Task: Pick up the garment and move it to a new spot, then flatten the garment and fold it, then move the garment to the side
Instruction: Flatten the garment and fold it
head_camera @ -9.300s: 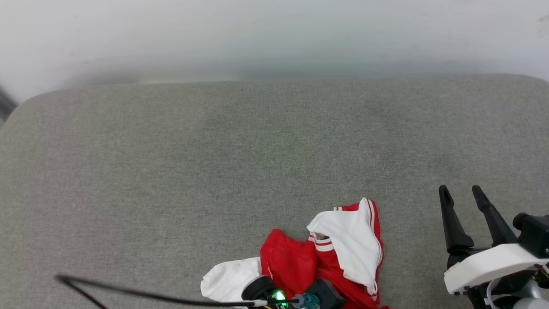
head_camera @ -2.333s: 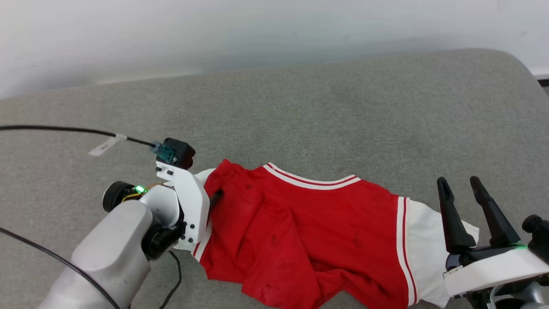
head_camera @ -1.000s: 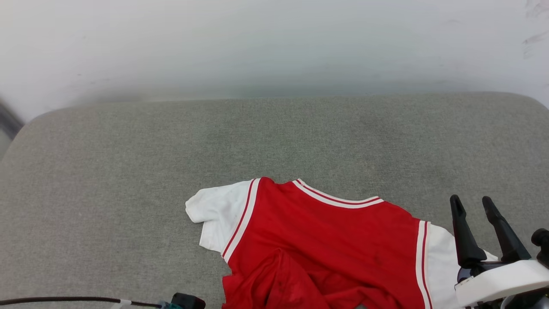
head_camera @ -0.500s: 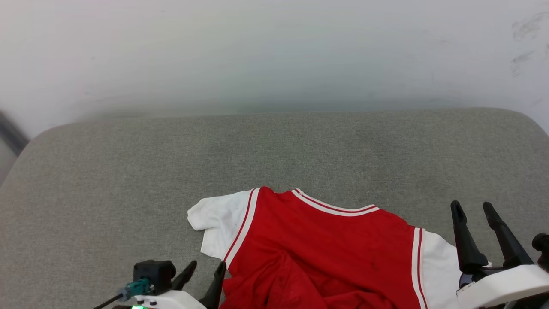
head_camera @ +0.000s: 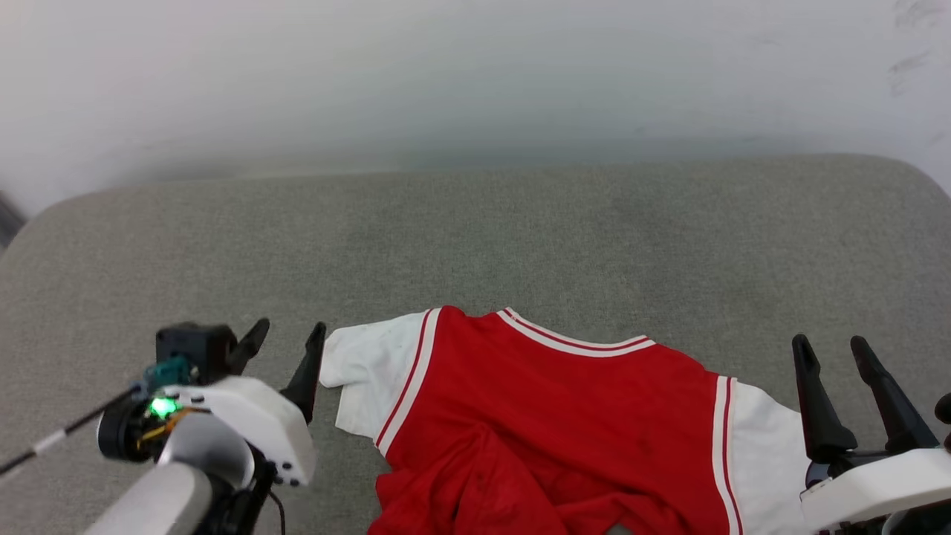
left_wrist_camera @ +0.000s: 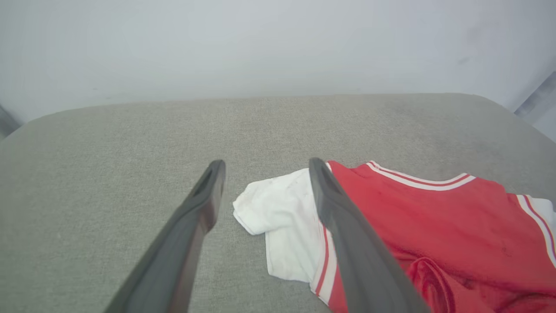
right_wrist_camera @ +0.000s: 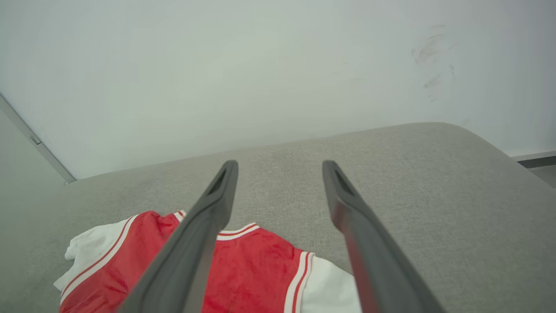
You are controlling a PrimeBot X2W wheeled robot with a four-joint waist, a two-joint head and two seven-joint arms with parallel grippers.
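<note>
The white sleeve is rumpled into a loose fold (head_camera: pixel 349 357) at its cuff, so my left gripper needs to grab the sleeve next by its outer hem edge (head_camera: pixel 328 351).
The red garment (head_camera: pixel 565 416) with white sleeves lies spread on the grey cushion (head_camera: pixel 475 245), collar toward the wall, its lower red part rumpled near the front edge. My left gripper (head_camera: pixel 288 334) stands open just left of the white left sleeve (head_camera: pixel 368 371), holding nothing; in the left wrist view that sleeve (left_wrist_camera: pixel 278 213) sits between and past my fingers. My right gripper (head_camera: pixel 830 347) is open by the end of the right sleeve (head_camera: pixel 765 461), empty. The right wrist view has the garment (right_wrist_camera: pixel 252 269) below the open fingers (right_wrist_camera: pixel 217 200).
A pale wall (head_camera: pixel 475 74) rises behind the cushion. The cushion's rounded right end (right_wrist_camera: pixel 491 152) drops off beside a dark baseboard strip (right_wrist_camera: pixel 536 161). A black cable (head_camera: pixel 44 446) trails from my left wrist. Bare cushion stretches behind and left of the garment.
My left gripper has risen from the bottom edge, moved left and forward, and now stands beside the white left sleeve. The head view has shifted slightly. The garment was bunched up earlier and now lies spread out.
</note>
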